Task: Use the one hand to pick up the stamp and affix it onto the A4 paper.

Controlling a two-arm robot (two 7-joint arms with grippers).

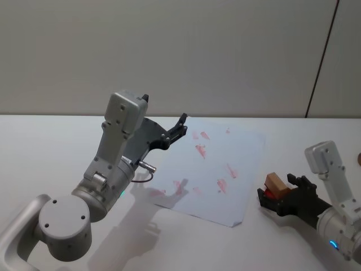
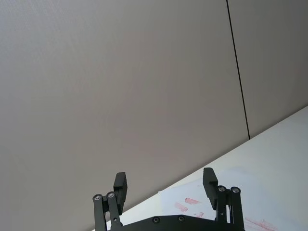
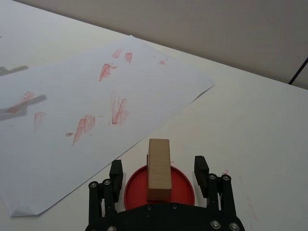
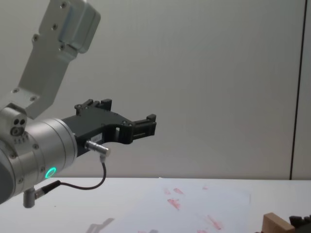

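Observation:
The stamp stands on a red ink pad [image 3: 183,188], so my right gripper next needs to grab the long wooden sides of the stamp [image 3: 159,168], above the inked foot.
The stamp [image 1: 276,182], a light-brown wooden block, stands on a round red ink pad [image 3: 183,186] on the table, just right of the A4 paper [image 1: 214,164]. My right gripper [image 1: 277,191], the hand with the blue-lit ring, is open and straddles the stamp [image 3: 159,168], with a gap between each finger and the wood. The A4 paper [image 3: 72,96] lies flat and carries several smudgy red marks. In the chest view the stamp [image 4: 277,224] shows at the lower right. My left gripper [image 1: 181,125] hangs open in the air over the paper's far left corner, holding nothing.
The big left arm with its green ring [image 4: 50,172] and dangling cable [image 4: 92,184] rises over the table's left half and casts shadows on the paper. A small brown object [image 1: 359,158] sits at the far right edge. Bare white table [image 3: 260,120] lies beyond the pad.

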